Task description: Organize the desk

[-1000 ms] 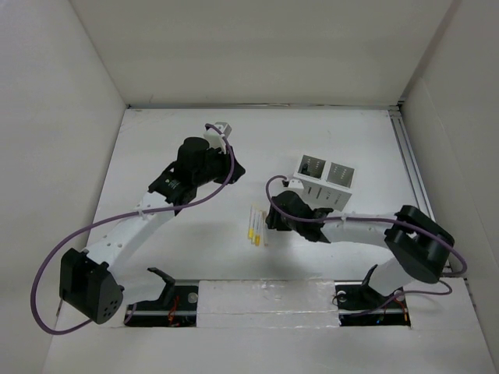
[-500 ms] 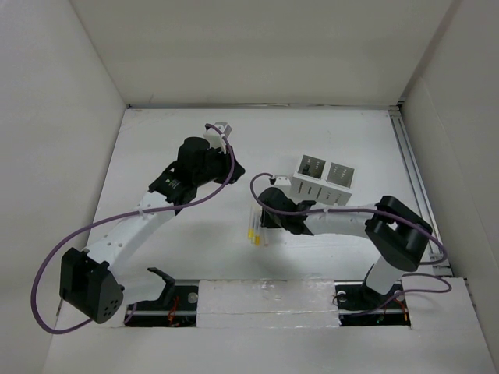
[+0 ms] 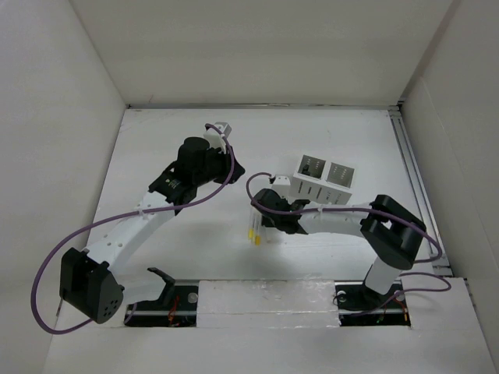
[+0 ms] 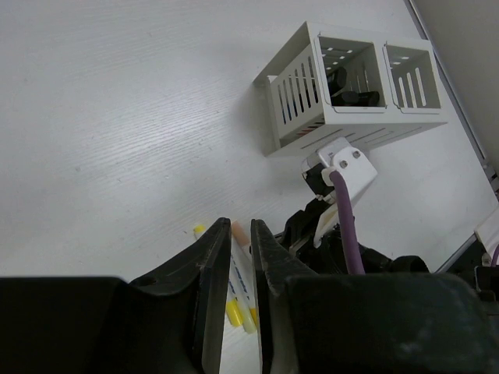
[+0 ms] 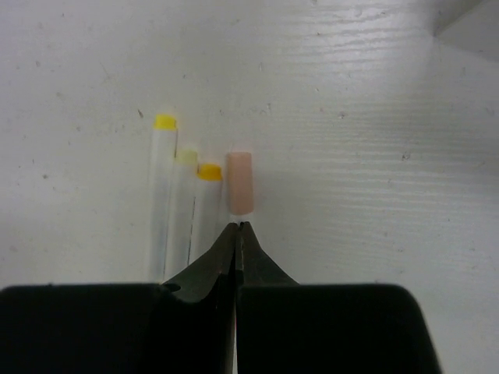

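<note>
My right gripper needs to open again next and go around the white marker [image 5: 243, 219], then close on the pink cap [image 5: 240, 184], because it is shut short of that cap.
The desk [image 3: 351, 132] is a white tabletop walled by white panels. Several markers [image 3: 254, 232] lie side by side at its middle front. In the right wrist view they show as yellow-capped markers [image 5: 164, 122] and one pink-capped marker [image 5: 239, 183]. My right gripper [image 3: 259, 218] is low over them and shut. Its closed tips [image 5: 238, 226] sit at the near end of the pink cap, with nothing seen between the jaws. My left gripper [image 3: 232, 167] hovers behind and to the left. It is empty, its jaws a narrow gap apart [image 4: 240, 288].
A white slotted two-compartment holder box [image 3: 327, 178] stands right of centre and holds dark items in one compartment [image 4: 351, 84]. A thin metal rail [image 3: 413, 179] runs along the desk's right edge. A purple cable [image 4: 343, 226] loops off the right wrist.
My right gripper has moved slightly left and down from just beside the markers until it is low over them. The left arm has not moved.
</note>
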You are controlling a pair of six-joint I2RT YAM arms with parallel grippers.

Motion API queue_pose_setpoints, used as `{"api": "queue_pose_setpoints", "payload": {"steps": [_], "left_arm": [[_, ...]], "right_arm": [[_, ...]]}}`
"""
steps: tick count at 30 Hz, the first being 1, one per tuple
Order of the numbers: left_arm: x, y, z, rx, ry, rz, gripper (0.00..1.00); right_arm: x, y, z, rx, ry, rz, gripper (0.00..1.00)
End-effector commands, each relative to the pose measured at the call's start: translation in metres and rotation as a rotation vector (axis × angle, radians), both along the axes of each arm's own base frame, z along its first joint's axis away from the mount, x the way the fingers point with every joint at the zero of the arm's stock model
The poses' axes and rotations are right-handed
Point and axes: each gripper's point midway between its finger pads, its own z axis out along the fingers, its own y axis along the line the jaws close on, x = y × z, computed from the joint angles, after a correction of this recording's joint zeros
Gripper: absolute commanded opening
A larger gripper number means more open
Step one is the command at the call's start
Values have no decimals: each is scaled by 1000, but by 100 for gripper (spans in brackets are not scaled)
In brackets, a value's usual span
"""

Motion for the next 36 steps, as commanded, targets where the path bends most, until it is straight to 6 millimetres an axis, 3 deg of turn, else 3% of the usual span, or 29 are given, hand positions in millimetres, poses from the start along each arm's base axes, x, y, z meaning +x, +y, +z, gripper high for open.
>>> {"api": "queue_pose_setpoints", "payload": {"steps": [1,4,7,10,12,24,27,32,36], "left_arm": [[4,-2,31,-49,-73,-3,14],[5,-2,28,-43,-68,1,13],[4,-3,30,-50,-71,-7,14],[5,-3,30,-49,-71,-2,14],[3,-3,32,-52,-73,-6,13],[1,-1,36,-55,-86,-5,13],[2,2,38,-52,-97,8,14],[1,4,42,-51,-107,16,13],[0,7,46,-51,-122,27,14]], "right_arm": [[-28,-30,-23,-115,71,-17,0],[-40,-38,-21,-89,99,-21,5],[-42,-36,-6,-47,85,5,36],[-37,-36,-2,-68,64,5,42],[-32,-32,1,-77,52,12,42],[-34,-27,-25,-124,110,11,41],[-38,-26,-36,-146,145,33,32],[-49,-18,-43,-130,204,106,31],[-55,-17,-49,-141,240,127,13]]}}
